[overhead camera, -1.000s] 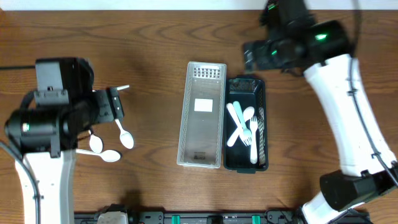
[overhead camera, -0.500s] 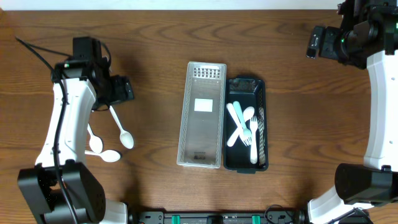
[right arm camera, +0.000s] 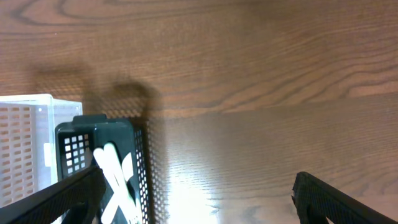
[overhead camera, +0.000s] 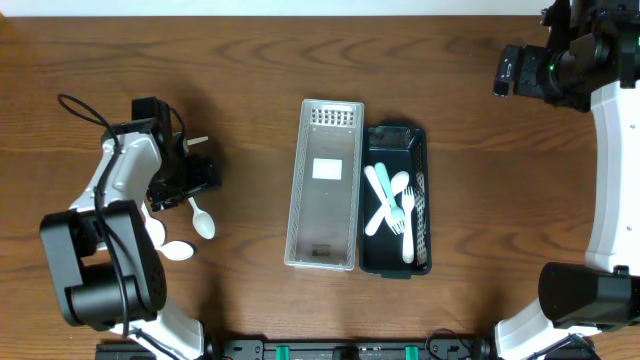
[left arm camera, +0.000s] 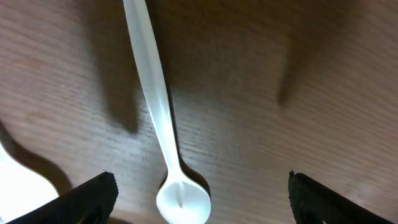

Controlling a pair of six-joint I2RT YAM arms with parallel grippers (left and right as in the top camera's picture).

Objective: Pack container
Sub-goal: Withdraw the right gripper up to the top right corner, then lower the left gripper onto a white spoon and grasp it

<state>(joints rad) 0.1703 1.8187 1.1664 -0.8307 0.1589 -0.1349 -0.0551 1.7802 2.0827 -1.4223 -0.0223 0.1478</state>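
My left gripper comes down, before closing on the spoon, since its fingers hover above the spoon's neck point(left arm camera: 173, 167), with shadows apart from the fingers.
A black mesh container point(overhead camera: 420, 215) holds several white and pale blue plastic utensils point(overhead camera: 390, 205). A clear perforated tray point(overhead camera: 324, 183) stands against its left side. Four white spoons lie on the table at the left; the nearest spoon point(overhead camera: 200, 217) shows in the left wrist view point(left arm camera: 155, 106) with its bowl between the fingers. My left gripper point(overhead camera: 188, 178) point(left arm camera: 200, 186) is open, low over that spoon and straddling its bowl. My right gripper point(overhead camera: 512, 72) point(right arm camera: 199, 193) is open and empty, high at the far right, away from the container point(right arm camera: 102, 155).
Two more white spoons point(overhead camera: 178, 250) point(overhead camera: 155, 232) lie beside the left arm; part of one shows in the left wrist view point(left arm camera: 18, 180). The clear tray's corner shows in the right wrist view point(right arm camera: 25, 143). The table is bare brown wood around them.
My left gripper has swung over and come down around the spoon's bowl. My right arm left the black container and moved to the far right corner, then held still.
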